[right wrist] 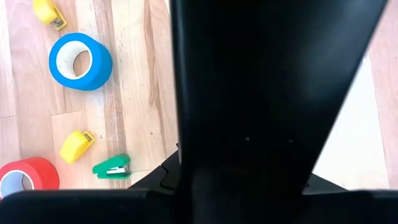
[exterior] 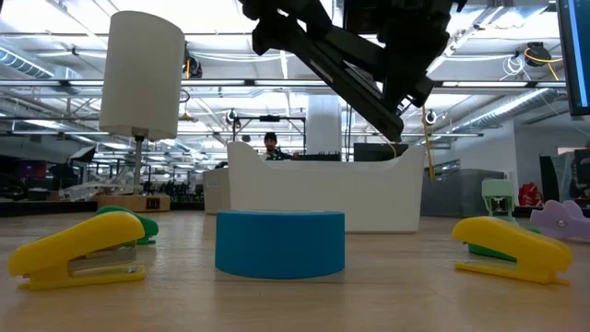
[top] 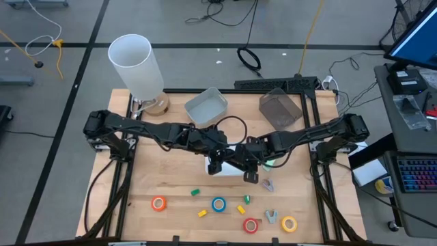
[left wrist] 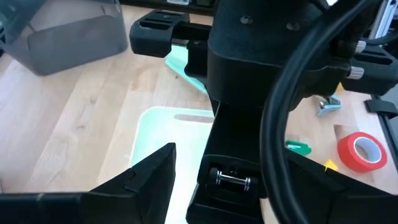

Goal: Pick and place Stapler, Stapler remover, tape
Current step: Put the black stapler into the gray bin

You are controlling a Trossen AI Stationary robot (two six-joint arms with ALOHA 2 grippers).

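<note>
Next, my left gripper grabs the black stapler by its end with the metal pin to put the stapler in the pale grey bin.
Both grippers meet above a white bin (top: 229, 169) at the table's middle: my left gripper (top: 217, 162) from the left, my right gripper (top: 251, 171) from the right. Each wrist view is blocked: the left by the other arm, the right by the black stapler between its gripper's fingers. A mint-green thing (left wrist: 185, 62) shows beside the right arm's gripper; it is not held. Near the table's near edge lie the orange tape (top: 159, 203), blue tape (top: 218, 203), red tape (top: 250, 225) and yellow tape (top: 289, 223), flat on the wood. Small yellow staplers (top: 203, 213) and green staplers (top: 194, 193) lie among them, with two grey staple removers (top: 268, 184).
At the far edge stand a pale grey bin (top: 206, 107), a dark see-through bin (top: 280, 108) and a tall white cylinder (top: 136, 65). The low view shows the blue tape (exterior: 280, 243) in front of the white bin (exterior: 323, 194), between two yellow staplers (exterior: 78, 251).
</note>
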